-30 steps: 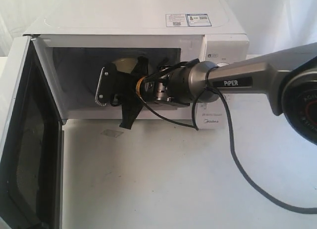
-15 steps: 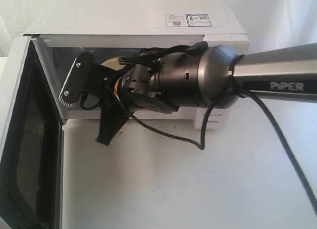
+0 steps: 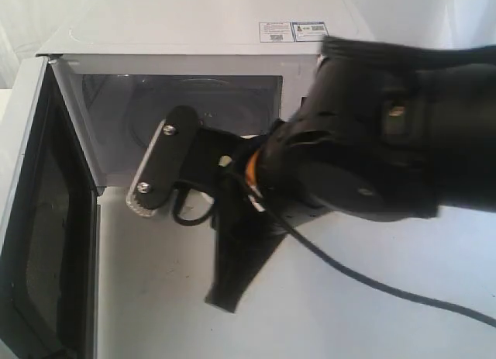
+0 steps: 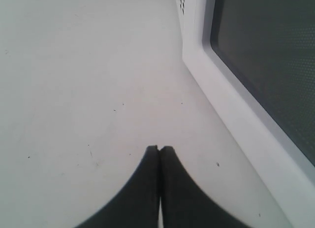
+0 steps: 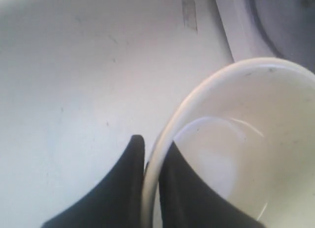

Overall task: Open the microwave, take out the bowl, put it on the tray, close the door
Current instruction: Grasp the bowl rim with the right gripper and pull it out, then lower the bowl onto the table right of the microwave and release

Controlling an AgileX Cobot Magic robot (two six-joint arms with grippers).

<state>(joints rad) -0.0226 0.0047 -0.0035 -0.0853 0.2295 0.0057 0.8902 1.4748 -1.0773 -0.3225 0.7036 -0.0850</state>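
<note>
In the exterior view the bowl is high above the table and would drop, so it's too early for my right gripper to let go of it. It should first lower the bowl about 14 cm and move it about 10 cm to the right, then release it on the table.
The white microwave [image 3: 194,25] stands with its cavity [image 3: 194,103] exposed and holding only the glass turntable. The door [image 3: 46,219] is swung wide to the left. In the right wrist view my right gripper [image 5: 152,149] is shut on the rim of the cream bowl [image 5: 246,139], one finger inside and one outside, just in front of the microwave's lower front edge [image 5: 231,26]. My right arm [image 3: 372,142] hides the bowl in the exterior view. My left gripper [image 4: 159,148] is shut on nothing, low over the table beside the door's dark window [image 4: 266,65].
The white tabletop [image 3: 372,312] stretches in front of the microwave, with my right arm's black cable [image 3: 372,285] hanging above it. A small greyish patch [image 5: 189,11] marks the table near the microwave's front. No tray is in view.
My right arm has drawn back out of the cavity toward the camera and lower, bringing the bowl out with it. The door and left gripper have not visibly moved.
</note>
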